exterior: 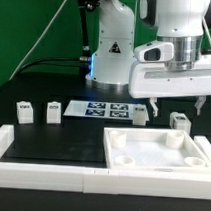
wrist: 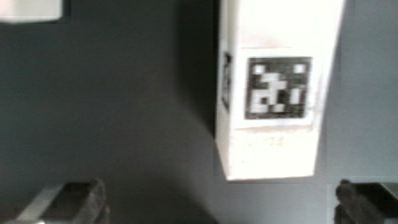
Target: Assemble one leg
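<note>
The leg needs to go onto the white square tray-like piece (wrist: 27, 10), so my gripper will next grab the leg by its tagged section (wrist: 278, 88) to assemble it there.
Several small white legs with tags stand on the black table: two at the exterior view's left (exterior: 26, 111) (exterior: 53, 111), one near the marker board (exterior: 140, 115) and one further right (exterior: 179, 120). My gripper (exterior: 175, 103) hangs open and empty above the rightmost leg, not touching it. In the wrist view one leg (wrist: 276, 90) with its black-and-white tag shows large. It lies just beyond the gap of my gripper (wrist: 214, 205), between the lines of the two dark fingertips (wrist: 63, 200). Another white piece (wrist: 27, 10) shows at the corner.
The large white square tray-like piece (exterior: 156, 154) with raised rim lies in front at the exterior view's right. A white L-shaped rail (exterior: 5, 148) runs along the left and front edge. The marker board (exterior: 103, 108) lies behind, before the arm's base.
</note>
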Robot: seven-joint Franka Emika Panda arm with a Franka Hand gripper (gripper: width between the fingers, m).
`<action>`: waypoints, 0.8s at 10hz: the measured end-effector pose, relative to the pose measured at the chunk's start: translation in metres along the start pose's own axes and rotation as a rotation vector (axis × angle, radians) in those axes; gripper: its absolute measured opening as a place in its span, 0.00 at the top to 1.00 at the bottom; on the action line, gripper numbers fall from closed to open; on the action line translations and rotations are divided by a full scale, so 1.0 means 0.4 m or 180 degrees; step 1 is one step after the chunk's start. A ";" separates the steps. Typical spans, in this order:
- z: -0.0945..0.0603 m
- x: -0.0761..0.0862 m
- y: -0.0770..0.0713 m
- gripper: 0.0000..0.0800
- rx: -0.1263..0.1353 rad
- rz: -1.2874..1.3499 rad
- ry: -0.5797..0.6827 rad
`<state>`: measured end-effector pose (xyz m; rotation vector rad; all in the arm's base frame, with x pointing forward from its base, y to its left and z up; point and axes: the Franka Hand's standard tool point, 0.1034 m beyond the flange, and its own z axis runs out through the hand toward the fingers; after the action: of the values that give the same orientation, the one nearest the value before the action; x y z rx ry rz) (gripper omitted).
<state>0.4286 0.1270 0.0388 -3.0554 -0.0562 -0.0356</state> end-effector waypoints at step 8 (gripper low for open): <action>0.012 -0.042 -0.020 0.19 -0.0078 -0.0032 -0.1394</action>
<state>0.4117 0.1349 0.0342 -3.0232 -0.0992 0.6342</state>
